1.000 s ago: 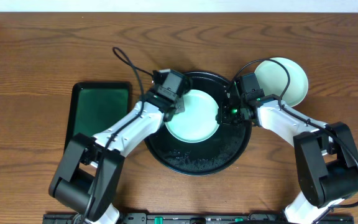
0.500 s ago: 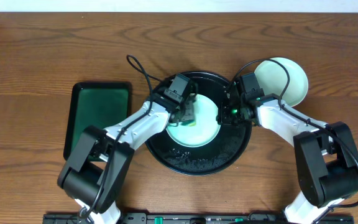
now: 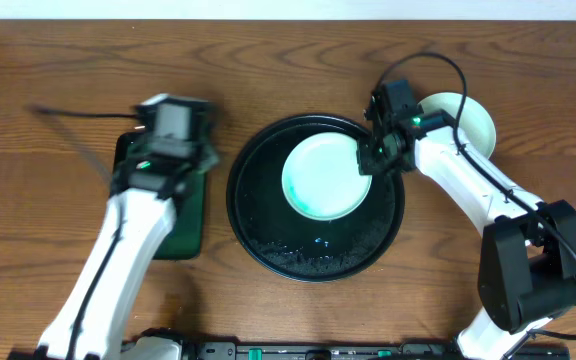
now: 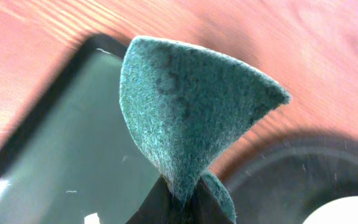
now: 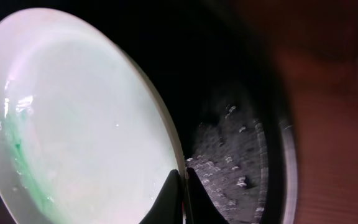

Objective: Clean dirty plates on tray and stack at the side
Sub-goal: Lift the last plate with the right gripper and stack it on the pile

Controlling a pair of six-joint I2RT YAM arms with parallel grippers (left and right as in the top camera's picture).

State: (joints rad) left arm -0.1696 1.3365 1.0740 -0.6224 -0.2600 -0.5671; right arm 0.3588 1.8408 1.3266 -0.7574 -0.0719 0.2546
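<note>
My left gripper holds the green scouring pad and must keep it for now, as the pad's wide end [image 4: 225, 81] juts past the green tray's rim [image 4: 106, 43]. I should lower it about 11 cm into the green tray first, then let go.
A pale-mint plate [image 3: 323, 177] with a green smudge on its lower left sits tilted over the large round black tray [image 3: 268, 235]. My right gripper [image 3: 368, 160] is shut on the plate's right rim; the right wrist view shows the fingers [image 5: 183, 180] pinching the rim of the plate [image 5: 79, 118] above the wet tray [image 5: 241, 168]. Another plate [image 3: 473, 125] lies on the table right of the tray, partly hidden by my right arm. My left gripper [image 4: 179, 196] is shut on a green scouring pad [image 4: 185, 106] and is over the rectangular dish [image 3: 183, 215], left of the tray.
The rectangular black dish with a green inside [image 4: 55, 162] lies on the wooden table at the left. Water drops speckle the front of the tray. Cables trail from both arms.
My left arm has swung away from the plate to the left, over the rectangular dish, with the pad. My right gripper has lifted and shifted the plate's right rim slightly up and right.
</note>
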